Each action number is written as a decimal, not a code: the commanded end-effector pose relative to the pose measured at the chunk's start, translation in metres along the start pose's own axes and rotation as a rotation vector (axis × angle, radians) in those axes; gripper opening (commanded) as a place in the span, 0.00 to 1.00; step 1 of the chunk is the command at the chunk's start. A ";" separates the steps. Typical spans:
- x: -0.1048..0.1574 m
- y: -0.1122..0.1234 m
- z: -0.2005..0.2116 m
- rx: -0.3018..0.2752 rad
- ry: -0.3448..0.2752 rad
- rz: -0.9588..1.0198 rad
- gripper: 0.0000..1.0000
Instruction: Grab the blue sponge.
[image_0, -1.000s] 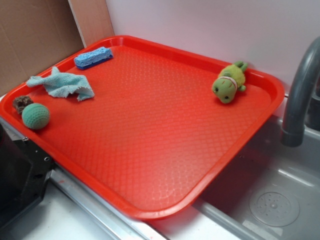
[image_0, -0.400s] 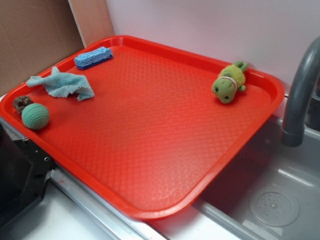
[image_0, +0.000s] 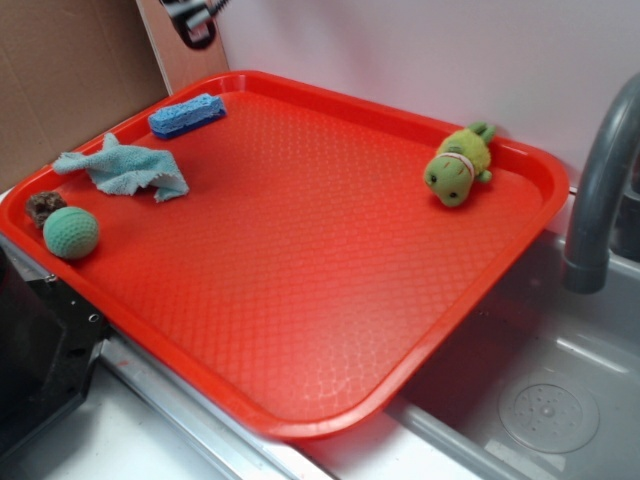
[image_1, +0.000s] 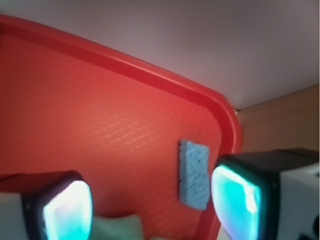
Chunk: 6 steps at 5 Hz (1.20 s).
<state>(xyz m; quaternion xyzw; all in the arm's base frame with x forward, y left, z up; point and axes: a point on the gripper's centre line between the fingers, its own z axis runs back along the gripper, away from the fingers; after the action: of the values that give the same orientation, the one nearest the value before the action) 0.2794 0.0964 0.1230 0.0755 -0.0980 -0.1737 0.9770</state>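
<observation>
The blue sponge is a long block, so next my gripper needs to grab its narrow, facing long sides near its end (image_0: 212, 106).
The blue sponge (image_0: 186, 114) lies flat in the far left corner of the red tray (image_0: 300, 300), close to the rim. My gripper (image_0: 195, 25) shows only as a dark tip at the top left of the exterior view, high above the sponge. In the wrist view the blue sponge (image_1: 194, 174) lies below and between the fingers, nearer the right fingertip (image_1: 237, 202). My gripper (image_1: 152, 205) is open with nothing between its pads.
A pale teal rag (image_0: 125, 167), a green knitted ball (image_0: 71, 232) and a small brown lump (image_0: 44, 206) lie along the tray's left side. A green plush toy (image_0: 460, 164) sits at the far right. A grey faucet (image_0: 600, 190) and sink (image_0: 540, 400) stand right of the tray. Cardboard (image_0: 70, 70) rises behind.
My gripper has come into the exterior view at the top left, above the sponge. Nothing on the tray has moved.
</observation>
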 end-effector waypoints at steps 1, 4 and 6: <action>0.003 0.014 -0.016 0.178 0.016 0.105 1.00; -0.015 0.050 -0.069 0.039 0.089 0.201 1.00; -0.021 0.055 -0.093 -0.016 0.156 0.218 1.00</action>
<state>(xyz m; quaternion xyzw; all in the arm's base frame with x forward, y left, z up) 0.2911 0.1529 0.0231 0.0526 -0.0078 -0.0764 0.9957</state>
